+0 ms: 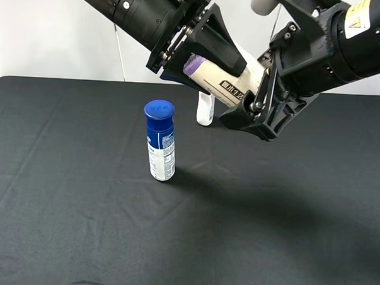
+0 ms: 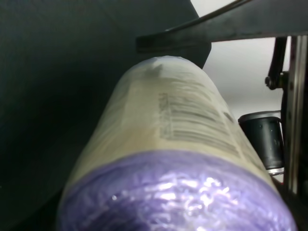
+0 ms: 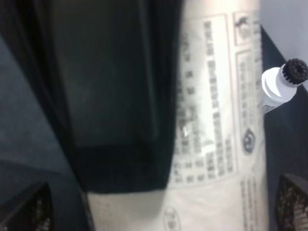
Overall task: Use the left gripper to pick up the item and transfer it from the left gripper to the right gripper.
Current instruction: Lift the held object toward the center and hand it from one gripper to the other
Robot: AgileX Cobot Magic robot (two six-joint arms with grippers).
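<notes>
The roll should be grabbed by its end (image 1: 250, 84) beside the black lettering with my right gripper, so the roll's purple end (image 1: 193, 65) stays free to leave my left gripper.
The item (image 1: 221, 81), a pale beige roll with purple ends, hangs tilted in the air above the table's back middle. My left gripper (image 1: 219, 73) is shut on it, clamping its upper part. In the left wrist view the item (image 2: 178, 159) fills the frame, purple end nearest. My right gripper (image 1: 247, 107) stands open, its jaws on either side of the roll's lower end without closing on it. In the right wrist view the item (image 3: 216, 120) lies between the right gripper's fingertips (image 3: 24, 207), partly hidden by a black left finger (image 3: 110, 96).
A blue-capped spray can (image 1: 160, 141) stands upright on the black table (image 1: 79, 226), left of centre. A slim white bottle (image 1: 205, 110) stands behind it under the two grippers, and the white bottle (image 3: 279, 84) also shows in the right wrist view.
</notes>
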